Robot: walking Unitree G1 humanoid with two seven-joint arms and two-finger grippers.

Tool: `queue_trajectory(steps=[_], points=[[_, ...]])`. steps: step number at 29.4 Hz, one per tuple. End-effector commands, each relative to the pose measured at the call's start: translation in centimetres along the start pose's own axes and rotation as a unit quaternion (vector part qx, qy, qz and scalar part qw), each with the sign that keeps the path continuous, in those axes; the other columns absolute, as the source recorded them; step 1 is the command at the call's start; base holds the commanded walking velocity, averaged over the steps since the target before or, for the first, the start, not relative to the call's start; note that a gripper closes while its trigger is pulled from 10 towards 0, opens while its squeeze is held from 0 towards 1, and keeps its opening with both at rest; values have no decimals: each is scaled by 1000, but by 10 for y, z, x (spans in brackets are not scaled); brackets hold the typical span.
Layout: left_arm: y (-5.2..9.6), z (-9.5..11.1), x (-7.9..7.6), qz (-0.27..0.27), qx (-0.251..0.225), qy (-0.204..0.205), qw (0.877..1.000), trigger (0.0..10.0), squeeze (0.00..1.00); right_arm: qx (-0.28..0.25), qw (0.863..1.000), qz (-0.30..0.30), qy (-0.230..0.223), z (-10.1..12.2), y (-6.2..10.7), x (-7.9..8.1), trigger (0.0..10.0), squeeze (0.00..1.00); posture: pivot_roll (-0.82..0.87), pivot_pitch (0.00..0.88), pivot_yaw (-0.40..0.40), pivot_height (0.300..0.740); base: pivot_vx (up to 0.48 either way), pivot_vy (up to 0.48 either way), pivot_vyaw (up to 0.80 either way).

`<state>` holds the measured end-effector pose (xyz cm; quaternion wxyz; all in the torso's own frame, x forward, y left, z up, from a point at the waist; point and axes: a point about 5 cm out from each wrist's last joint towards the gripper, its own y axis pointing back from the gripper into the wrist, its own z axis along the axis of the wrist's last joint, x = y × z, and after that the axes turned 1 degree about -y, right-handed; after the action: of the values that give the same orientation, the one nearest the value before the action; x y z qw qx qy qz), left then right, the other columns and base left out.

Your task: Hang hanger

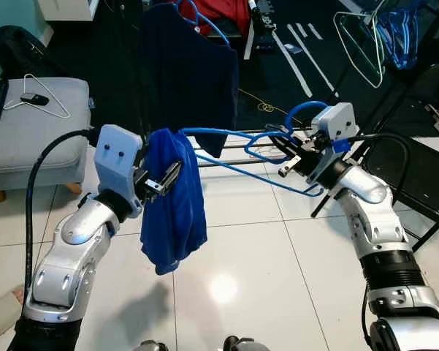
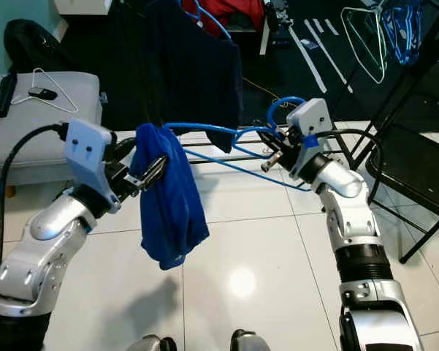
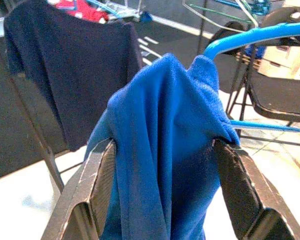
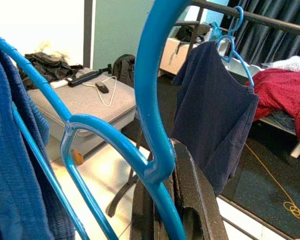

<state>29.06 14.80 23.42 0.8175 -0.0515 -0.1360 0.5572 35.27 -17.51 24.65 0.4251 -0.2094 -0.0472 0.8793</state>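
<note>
Next, my left gripper grabs the cloth's slack fold hanging below, since the hanger's end (image 1: 188, 131) sits under the top of the cloth (image 1: 175, 212).
My right gripper (image 1: 288, 162) is shut on the neck of a blue plastic hanger (image 1: 230, 134), just below its hook, and holds it level at chest height. In the right wrist view the hanger (image 4: 150, 100) curves past the black fingers (image 4: 189, 200). A bright blue cloth (image 1: 175, 212) drapes over the hanger's left end and hangs down. My left gripper (image 1: 164, 178) is open at that end. Its two fingers (image 3: 97, 185) stand on either side of the cloth (image 3: 164, 150).
A dark navy shirt (image 1: 190, 73) hangs on another blue hanger just behind. A black folding chair (image 1: 416, 175) stands on the right. A grey ottoman (image 1: 36, 131) with a white wire hanger (image 1: 47, 95) sits on the left. More hangers (image 1: 372, 36) hang at the back right.
</note>
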Motion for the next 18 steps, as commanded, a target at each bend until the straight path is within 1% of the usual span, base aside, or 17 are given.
queue_trajectory(steps=[1,5,6,7,8,9,11,15,16,18], points=[[-2,-3,-7,8,15,14,1000,10000,0,-23,1000,-13,-4,7,-1,-5,0,0,-85,245,-84,740,0,0,0],[-1,-7,-7,21,24,24,999,10000,0,-26,1000,-14,-5,8,-2,-5,0,0,-87,247,-84,740,0,0,0],[2,-8,-6,27,29,35,999,10000,0,-28,999,-15,-6,9,-3,-5,0,0,-88,248,-84,740,0,0,0],[2,-8,-6,27,29,35,999,10000,0,-28,999,-15,-6,9,-3,-5,0,0,-88,248,-84,740,0,0,0],[5,-9,-4,30,33,50,998,10000,0,-30,999,-16,-7,10,-3,-6,0,0,-88,248,-84,740,0,0,0],[5,-9,-4,30,33,50,998,10000,0,-30,999,-16,-7,10,-3,-6,0,0,-88,248,-84,740,0,0,0],[13,-10,-2,3,23,76,997,10000,0,-35,999,-17,-11,12,-3,-8,0,0,-86,248,-84,740,0,0,0],[15,-10,-2,-3,22,80,997,10000,0,-36,999,-17,-12,12,-4,-8,0,0,-86,248,-84,740,0,0,0],[16,-13,0,-2,26,75,997,10000,475,-38,999,-17,-12,13,-3,-9,0,0,-86,245,-85,740,0,0,0],[16,-13,0,-2,26,75,997,10000,475,-38,999,-17,-12,13,-3,-9,0,0,-86,245,-85,740,0,0,0]])
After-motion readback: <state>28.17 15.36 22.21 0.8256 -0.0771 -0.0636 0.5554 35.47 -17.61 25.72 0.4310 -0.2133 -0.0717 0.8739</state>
